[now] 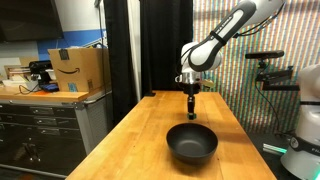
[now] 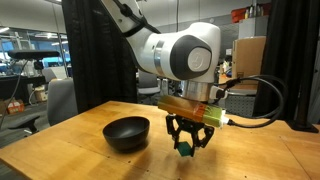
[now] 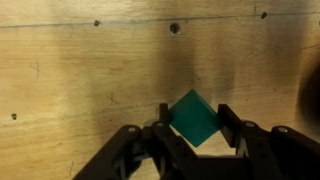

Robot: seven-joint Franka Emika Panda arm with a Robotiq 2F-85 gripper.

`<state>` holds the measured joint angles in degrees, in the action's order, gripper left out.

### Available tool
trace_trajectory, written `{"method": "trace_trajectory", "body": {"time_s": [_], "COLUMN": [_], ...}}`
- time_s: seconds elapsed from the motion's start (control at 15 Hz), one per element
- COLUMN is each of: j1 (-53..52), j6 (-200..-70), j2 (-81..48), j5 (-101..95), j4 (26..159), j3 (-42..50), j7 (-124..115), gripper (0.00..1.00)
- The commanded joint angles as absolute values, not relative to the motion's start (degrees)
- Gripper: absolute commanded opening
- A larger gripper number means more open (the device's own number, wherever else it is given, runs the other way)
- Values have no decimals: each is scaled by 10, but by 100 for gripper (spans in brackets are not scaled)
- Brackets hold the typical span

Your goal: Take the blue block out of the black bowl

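My gripper needs to open: the green block (image 2: 184,151) is just above flat, open table, apart from the black bowl, and would rest there.
The green block (image 3: 194,118) is a small teal cube held between my gripper's (image 3: 195,112) two black fingers, just above the wooden table (image 3: 80,70). In an exterior view the gripper (image 2: 186,143) hangs low over the table with the block (image 2: 184,151) at its fingertips, beside and apart from the black bowl (image 2: 127,132). In an exterior view the gripper (image 1: 192,108) is behind the bowl (image 1: 191,143), which looks empty. The block is small but visible there at the gripper's fingertips.
The wooden table (image 1: 140,130) has edges on both long sides. A cardboard box (image 1: 78,68) sits on a cabinet beside it. Black curtains hang behind. A chair (image 2: 60,100) and white equipment (image 1: 305,140) stand near the table.
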<state>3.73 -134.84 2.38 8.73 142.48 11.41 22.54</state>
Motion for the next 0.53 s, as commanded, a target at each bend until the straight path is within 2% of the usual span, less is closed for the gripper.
{"method": "trace_trajectory", "body": {"time_s": [0.0,0.13,0.2,0.27,0.33,0.47], "j1": [50,51,52,53,54,55], "j6": [-1354,-1353,-1353,-1352,-1347,-1347], "j2": [6,1,0,-2,10,6], "j5": [105,105,104,104,87,87], "j4": [1405,1402,1401,1399,1413,1411], "j3": [103,101,101,100,98,97], "j7": [240,239,239,238,225,225], "gripper": [27,43,77,78,58,74]}}
